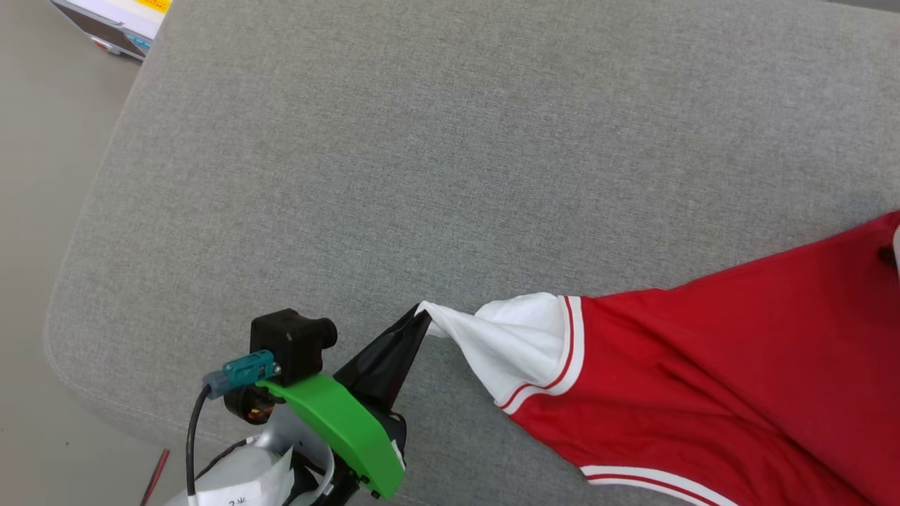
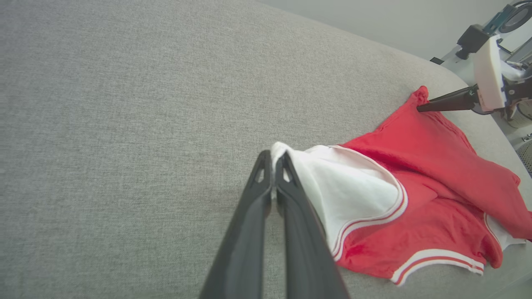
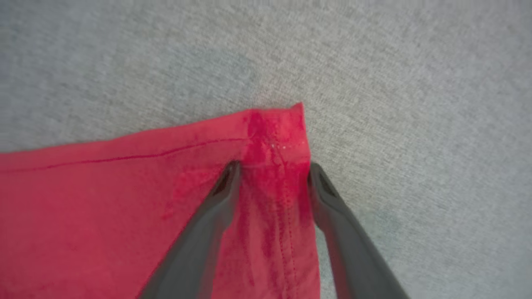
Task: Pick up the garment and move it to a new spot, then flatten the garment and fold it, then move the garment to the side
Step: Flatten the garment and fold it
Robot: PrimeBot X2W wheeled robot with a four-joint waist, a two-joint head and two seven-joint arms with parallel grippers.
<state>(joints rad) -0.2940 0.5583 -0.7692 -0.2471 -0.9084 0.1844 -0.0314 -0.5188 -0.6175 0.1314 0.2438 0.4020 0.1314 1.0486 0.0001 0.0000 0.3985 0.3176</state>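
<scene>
I will next use my right gripper to grip the garment by its hem corner [image 3: 277,139], where the hem puckers up. The red body of the garment is rumpled and partly folded over on the cushion.
The garment [image 1: 703,365] is a red jersey T-shirt with white sleeves and striped trim, spread over the right part of a grey cushion; its lettering is hidden. My left gripper [image 1: 424,314] is shut on the tip of a white sleeve [image 2: 345,195], pulled out to the left, and its closed fingers [image 2: 273,160] pinch the cloth. In the right wrist view my right gripper [image 3: 272,166] stands open, its fingers either side of a red hem corner [image 3: 276,128] that lies on the cushion. The left wrist view shows the right gripper [image 2: 419,109] at the garment's [image 2: 436,166] far corner.
The grey cushion [image 1: 422,140] carries everything, with wide bare fabric to the left of and behind the garment. Its rounded left edge drops to a pale floor [image 1: 35,211]. A box-like object [image 1: 112,21] sits on the floor at the top left.
</scene>
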